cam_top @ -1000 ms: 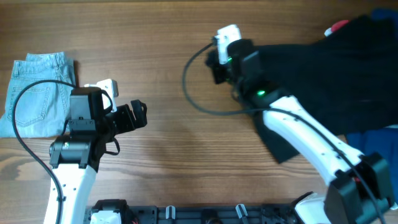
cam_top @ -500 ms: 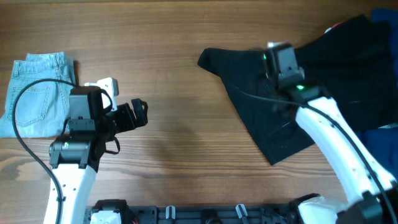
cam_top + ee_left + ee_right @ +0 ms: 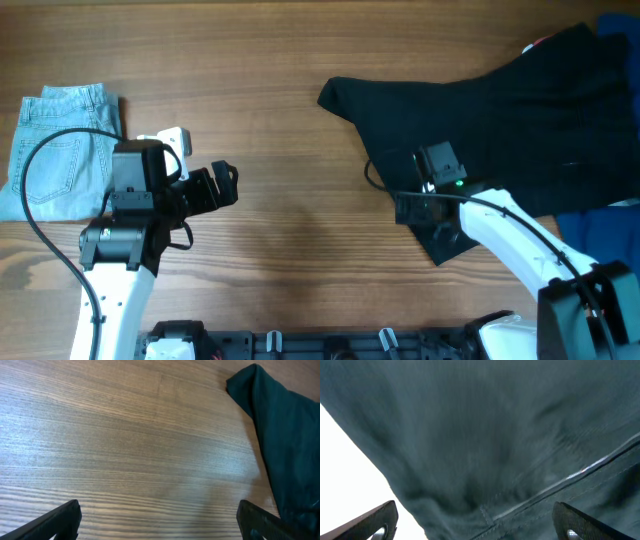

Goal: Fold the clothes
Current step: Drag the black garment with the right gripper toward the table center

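The black garment (image 3: 500, 120) needs to swing around for folding, so my right gripper will next pick it up by its near edge beside the seam.
A black garment (image 3: 500, 120) lies spread over the right half of the wooden table, one corner pointing left at mid-table; the left wrist view catches that corner (image 3: 285, 445). My right gripper (image 3: 410, 208) hovers open over the garment's near left edge. In its wrist view both fingers stand wide apart above the dark cloth (image 3: 520, 435) and a seam, gripper (image 3: 482, 522) holding nothing. My left gripper (image 3: 225, 185) hangs open over bare wood (image 3: 159, 522), well left of the garment. Folded light-blue jeans (image 3: 60, 150) rest at the far left.
Blue cloth (image 3: 612, 232) shows at the right edge under the black garment, with more blue and a red bit (image 3: 545, 42) at the top right corner. A rail with fittings (image 3: 330, 342) runs along the table's near edge.
The right gripper let go of the black garment's left corner, opened, and drew back toward the near edge. The garment now lies spread flat. The left arm stayed still.
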